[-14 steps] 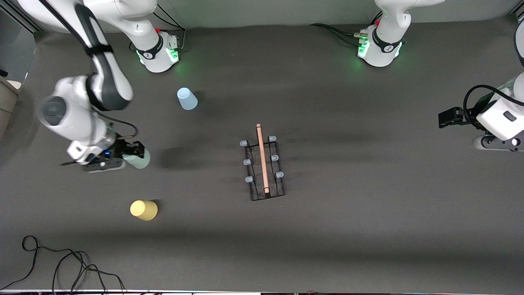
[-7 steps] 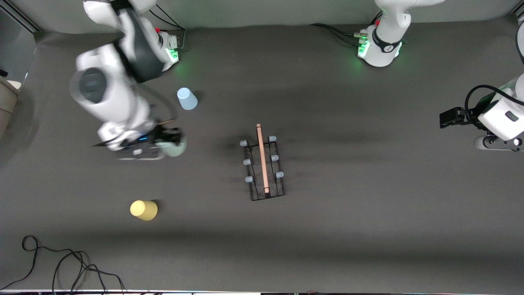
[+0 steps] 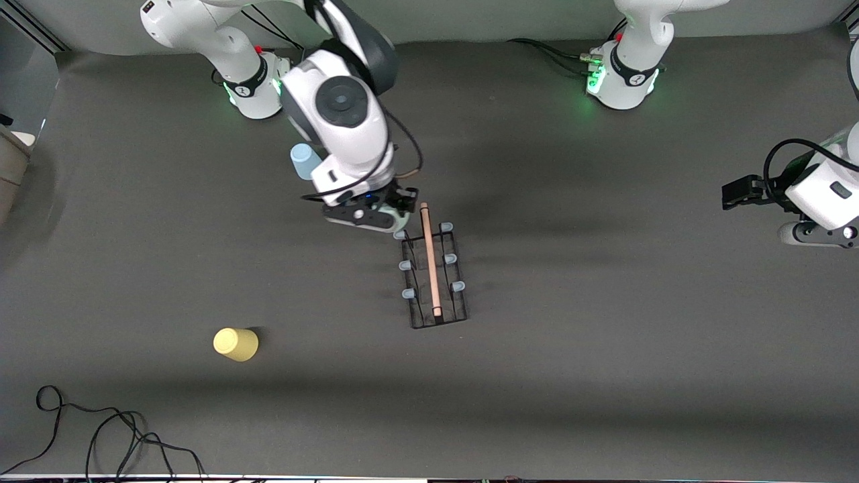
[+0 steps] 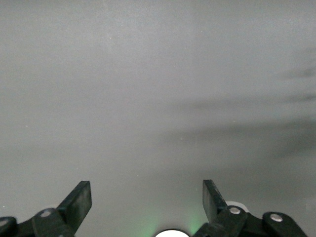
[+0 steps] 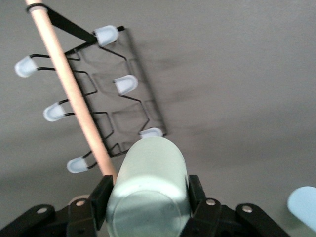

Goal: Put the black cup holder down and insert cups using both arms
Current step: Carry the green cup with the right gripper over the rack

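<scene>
The sage green cup is above the holder's end peg in the right wrist view, so it is too early for my right gripper to release it. I should lower the cup about 9 cm first, then let go.
The black cup holder (image 3: 433, 276) with its wooden rod handle (image 3: 429, 261) and blue-capped pegs stands mid-table; it also shows in the right wrist view (image 5: 106, 98). My right gripper (image 3: 401, 209) is shut on the sage green cup (image 5: 148, 182) and holds it in the air over the end of the holder nearest the robot bases. The light blue cup (image 3: 302, 161) stands partly hidden by the right arm. The yellow cup (image 3: 235, 344) stands nearer the front camera, toward the right arm's end. My left gripper (image 3: 735, 191) waits open and empty (image 4: 145, 190) at the left arm's end.
A black cable (image 3: 100, 429) lies coiled by the table's front edge at the right arm's end. The light blue cup also shows at the edge of the right wrist view (image 5: 303, 207).
My right arm has swung with the green cup from the right arm's end of the table to over the holder's end. The left arm has barely moved.
</scene>
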`<action>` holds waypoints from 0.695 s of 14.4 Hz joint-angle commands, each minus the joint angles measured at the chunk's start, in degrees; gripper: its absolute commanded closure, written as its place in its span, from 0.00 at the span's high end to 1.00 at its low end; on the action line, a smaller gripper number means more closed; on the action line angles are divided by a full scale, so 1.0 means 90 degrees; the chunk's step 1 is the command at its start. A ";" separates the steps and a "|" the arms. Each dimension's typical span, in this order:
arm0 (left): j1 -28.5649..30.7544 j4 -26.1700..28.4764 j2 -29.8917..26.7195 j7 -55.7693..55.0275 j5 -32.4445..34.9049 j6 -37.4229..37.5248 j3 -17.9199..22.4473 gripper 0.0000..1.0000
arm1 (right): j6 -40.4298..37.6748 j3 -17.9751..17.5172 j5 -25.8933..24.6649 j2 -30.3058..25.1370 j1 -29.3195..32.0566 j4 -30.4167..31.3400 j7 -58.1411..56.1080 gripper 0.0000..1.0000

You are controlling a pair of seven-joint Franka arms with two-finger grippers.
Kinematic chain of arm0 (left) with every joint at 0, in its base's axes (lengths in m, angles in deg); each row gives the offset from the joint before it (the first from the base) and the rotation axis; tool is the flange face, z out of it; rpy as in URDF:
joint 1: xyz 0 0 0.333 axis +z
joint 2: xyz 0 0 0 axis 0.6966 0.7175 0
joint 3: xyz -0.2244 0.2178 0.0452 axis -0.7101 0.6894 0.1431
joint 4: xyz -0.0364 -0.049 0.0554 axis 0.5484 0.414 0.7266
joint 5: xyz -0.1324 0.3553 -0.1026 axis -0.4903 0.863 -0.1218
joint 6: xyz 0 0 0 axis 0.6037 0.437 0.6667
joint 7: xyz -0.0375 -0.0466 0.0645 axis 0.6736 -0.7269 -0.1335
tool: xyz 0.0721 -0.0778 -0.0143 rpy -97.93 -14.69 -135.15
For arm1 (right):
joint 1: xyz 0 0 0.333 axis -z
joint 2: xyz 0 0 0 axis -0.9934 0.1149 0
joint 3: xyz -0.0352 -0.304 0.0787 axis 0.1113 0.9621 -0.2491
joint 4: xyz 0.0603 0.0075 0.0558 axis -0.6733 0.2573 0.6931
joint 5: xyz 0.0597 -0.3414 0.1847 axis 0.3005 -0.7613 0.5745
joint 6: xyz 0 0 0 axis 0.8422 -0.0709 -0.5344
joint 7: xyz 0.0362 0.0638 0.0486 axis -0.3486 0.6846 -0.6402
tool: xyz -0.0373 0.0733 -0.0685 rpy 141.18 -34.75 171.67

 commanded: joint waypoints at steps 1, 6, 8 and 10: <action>0.0026 0.0167 -0.0185 0.0143 -0.0079 -0.0087 0.0017 1.00 | 0.0205 0.0108 0.0046 0.0209 -0.0019 -0.0141 0.0125 0.35; 0.0016 0.0167 -0.0185 0.0143 -0.0079 -0.0087 0.0017 1.00 | 0.0712 0.0137 0.0036 0.0287 -0.0019 0.0083 0.0135 0.35; 0.0026 0.0177 -0.0185 0.0143 -0.0079 -0.0077 0.0017 1.00 | 0.0957 0.0147 0.0036 0.0355 -0.0029 0.0240 0.0135 0.35; 0.0016 0.0167 -0.0185 0.0143 -0.0079 -0.0077 0.0017 1.00 | 0.1016 0.0147 0.0027 0.0531 -0.0039 0.0250 0.0135 0.35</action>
